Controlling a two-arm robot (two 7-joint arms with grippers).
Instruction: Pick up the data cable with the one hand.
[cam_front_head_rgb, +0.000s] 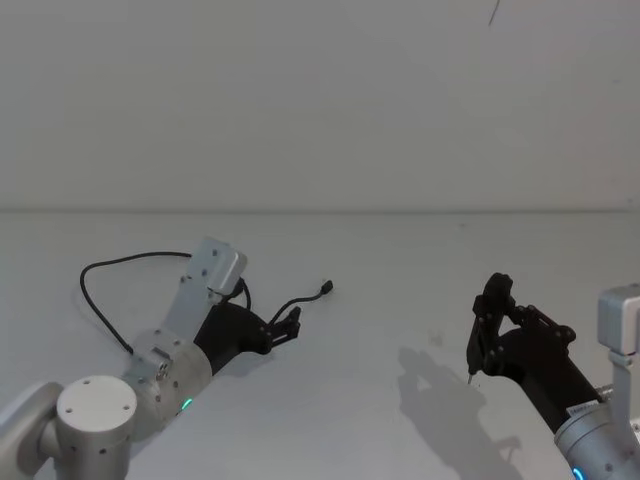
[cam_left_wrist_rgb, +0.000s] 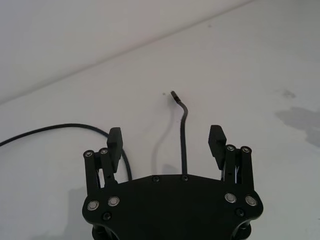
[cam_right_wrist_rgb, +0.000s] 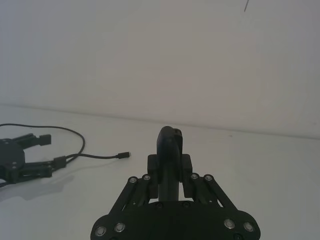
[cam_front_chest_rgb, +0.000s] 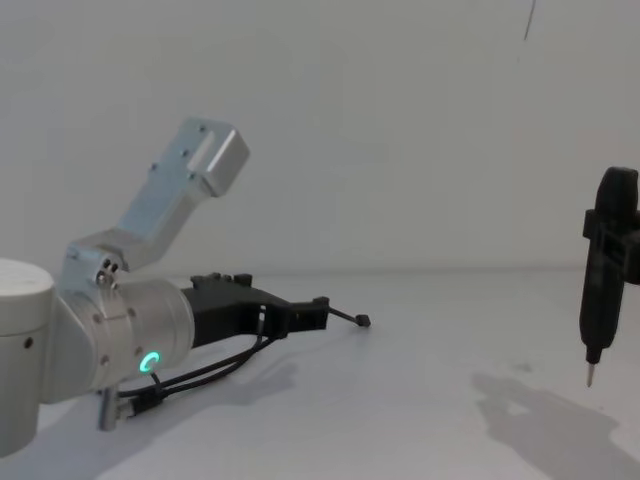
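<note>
I should next use my left gripper to pick up the data cable by its cord just behind the small plug (cam_left_wrist_rgb: 183, 145).
The data cable (cam_front_head_rgb: 140, 258) is a thin black cord lying on the white table. It loops at the far left, passes behind my left arm and ends in a small plug (cam_front_head_rgb: 327, 289). My left gripper (cam_front_head_rgb: 293, 325) is black and blocky and sits low over the table, open. In the left wrist view the cable (cam_left_wrist_rgb: 183, 135) runs out between its spread fingers (cam_left_wrist_rgb: 115, 142) without touching them. The chest view shows the cord (cam_front_chest_rgb: 345, 317) coming out from under the left gripper (cam_front_chest_rgb: 315, 310). My right gripper (cam_front_head_rgb: 495, 295) hangs above the table on the right, shut, with a thin pale point below it.
A short thicker wire (cam_front_chest_rgb: 150, 392) with a silver plug dangles under my left wrist. The table (cam_front_head_rgb: 400, 260) is white and bare, and a plain wall stands behind it. From the right wrist view the left gripper (cam_right_wrist_rgb: 52, 150) and the cable (cam_right_wrist_rgb: 75, 135) lie far off.
</note>
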